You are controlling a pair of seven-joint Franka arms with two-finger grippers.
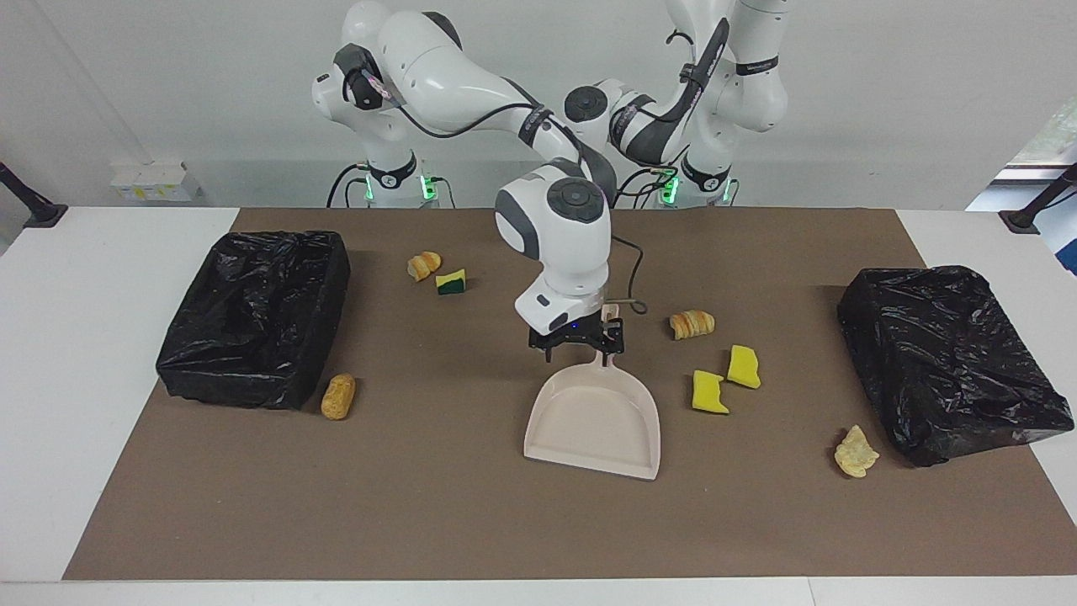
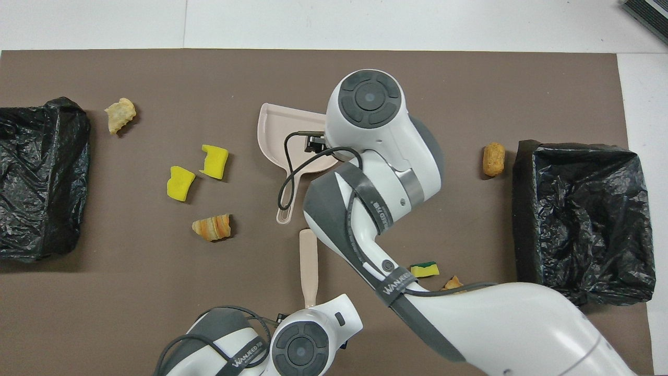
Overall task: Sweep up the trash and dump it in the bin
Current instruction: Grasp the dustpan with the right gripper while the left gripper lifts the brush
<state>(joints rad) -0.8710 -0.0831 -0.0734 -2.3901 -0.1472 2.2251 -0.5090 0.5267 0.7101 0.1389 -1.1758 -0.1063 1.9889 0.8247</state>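
Observation:
The right gripper takes hold of the dustpan by its narrow handle (image 2: 289, 193) next, since the broad pan is wider than my fingers' reach.
The beige dustpan (image 1: 593, 417) (image 2: 292, 138) lies flat mid-table, its handle pointing toward the robots. My right gripper (image 1: 580, 343) stands open, low over where the handle joins the pan; in the overhead view its own wrist covers it. The beige brush (image 2: 308, 263) lies nearer the robots, and its handle end runs under my left gripper (image 2: 308, 312). The trash is scattered: two yellow sponge pieces (image 1: 744, 367) (image 1: 709, 393), a striped bread lump (image 1: 692, 324), a green-backed sponge (image 1: 451, 282), and other bread lumps (image 1: 423, 265) (image 1: 338, 396) (image 1: 856, 452).
Two bins lined with black bags stand on the brown mat, one at the right arm's end (image 1: 252, 316) (image 2: 582, 214) and one at the left arm's end (image 1: 951, 362) (image 2: 39, 177). White table shows around the mat.

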